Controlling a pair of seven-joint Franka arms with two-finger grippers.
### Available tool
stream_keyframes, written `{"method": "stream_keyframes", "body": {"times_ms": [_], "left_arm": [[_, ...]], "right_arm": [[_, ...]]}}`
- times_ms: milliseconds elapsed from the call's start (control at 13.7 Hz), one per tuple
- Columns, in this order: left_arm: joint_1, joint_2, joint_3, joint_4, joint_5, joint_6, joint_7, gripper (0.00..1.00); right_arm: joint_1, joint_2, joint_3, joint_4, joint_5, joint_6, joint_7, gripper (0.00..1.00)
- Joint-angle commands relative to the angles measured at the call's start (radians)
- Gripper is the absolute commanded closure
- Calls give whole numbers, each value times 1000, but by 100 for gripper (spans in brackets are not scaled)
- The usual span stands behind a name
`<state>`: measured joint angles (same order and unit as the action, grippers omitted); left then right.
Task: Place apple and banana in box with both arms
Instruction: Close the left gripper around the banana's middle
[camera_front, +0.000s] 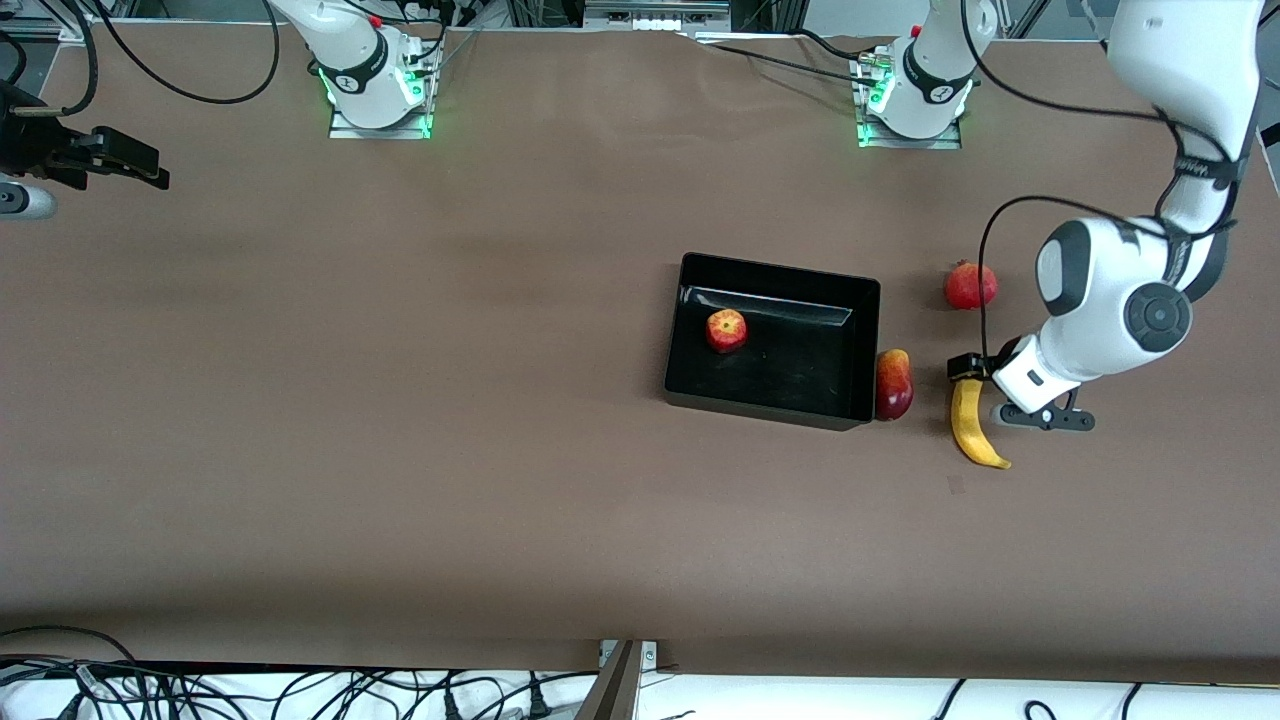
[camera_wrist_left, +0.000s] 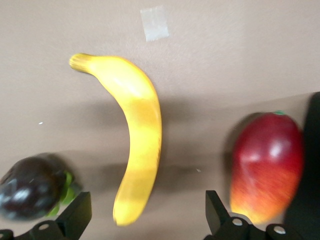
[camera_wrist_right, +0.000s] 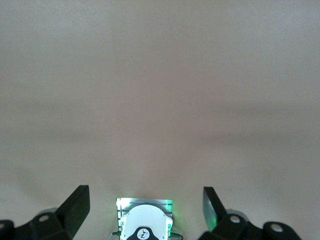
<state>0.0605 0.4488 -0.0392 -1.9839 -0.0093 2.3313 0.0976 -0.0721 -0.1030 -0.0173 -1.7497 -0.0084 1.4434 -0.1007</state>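
The fingers of my left gripper are above the banana (camera_front: 972, 420) (camera_wrist_left: 137, 135), so it isn't time to close yet and the gripper needs to first go lower.
The apple (camera_front: 727, 330) lies inside the black box (camera_front: 860, 300), near the wall toward the right arm's end. The banana (camera_front: 972, 420) lies on the table beside the box, toward the left arm's end. My left gripper (camera_front: 975, 372) is open over the banana's end farther from the front camera. In the left wrist view the banana (camera_wrist_left: 137, 135) has one end between the spread fingers of the left gripper (camera_wrist_left: 146, 215), untouched. My right gripper (camera_front: 140, 165) waits, open and empty, at the right arm's end of the table; the right wrist view also shows it (camera_wrist_right: 145, 205).
A red-yellow mango (camera_front: 893, 384) (camera_wrist_left: 265, 167) lies against the box's outer wall, between box and banana. A red crowned fruit (camera_front: 970, 285) lies farther from the front camera. A dark purple eggplant (camera_wrist_left: 30, 187) lies beside the banana. A tape patch (camera_wrist_left: 155, 22) marks the table.
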Motion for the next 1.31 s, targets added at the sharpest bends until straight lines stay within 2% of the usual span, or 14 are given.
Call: {"method": "stream_keyframes", "body": {"times_ms": [0, 219, 365, 438, 584, 803, 876, 1240], "left_arm": [[-5, 89, -1, 14, 19, 106, 7, 0], [-5, 113, -1, 17, 22, 132, 11, 0], [-5, 97, -2, 17, 23, 119, 114, 86], [-7, 85, -2, 16, 22, 115, 122, 100], [-8, 55, -2, 16, 23, 88, 137, 100], [-24, -48, -14, 17, 19, -39, 146, 100], [-59, -76, -16, 19, 12, -74, 133, 100], [-87, -82, -16, 25, 3, -82, 104, 100]], "right_arm": [[6, 9, -6, 24, 5, -14, 1, 0], [6, 9, -7, 24, 5, -14, 1, 0], [6, 9, -7, 24, 5, -14, 1, 0], [6, 9, -7, 24, 5, -14, 1, 0], [6, 9, -7, 26, 5, -14, 1, 0], [6, 9, -7, 24, 5, -14, 1, 0], [6, 9, -7, 24, 5, -14, 1, 0], [6, 9, -7, 26, 5, -12, 1, 0]]}}
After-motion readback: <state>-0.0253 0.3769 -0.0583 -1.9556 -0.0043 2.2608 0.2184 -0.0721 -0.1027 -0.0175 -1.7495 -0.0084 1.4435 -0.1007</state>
